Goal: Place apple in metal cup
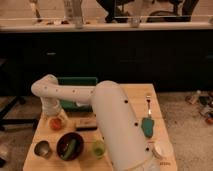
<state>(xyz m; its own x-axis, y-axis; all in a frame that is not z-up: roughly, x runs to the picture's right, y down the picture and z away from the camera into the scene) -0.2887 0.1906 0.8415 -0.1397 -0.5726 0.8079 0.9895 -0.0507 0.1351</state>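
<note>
Next, my gripper takes hold of the apple [56,123] by its round sides to put the apple in the metal cup [42,148].
The apple [56,123], small and orange-red, rests on the wooden table [135,95] near its left edge. My gripper [53,114] hangs at the end of the white arm [75,94], directly over the apple and almost touching it, open around the top of the fruit. The arm's wrist hides the fingertips. The metal cup [42,148], silver-grey with a dark inside, stands upright at the table's front left corner, a short way in front of the apple.
A dark bowl [70,146] with something green in it sits beside the metal cup. A green cup [99,148], a white paper cup [162,148], a dark bar [86,123], a teal utensil [147,126], a fork [148,100] and a green bin [77,81] share the table.
</note>
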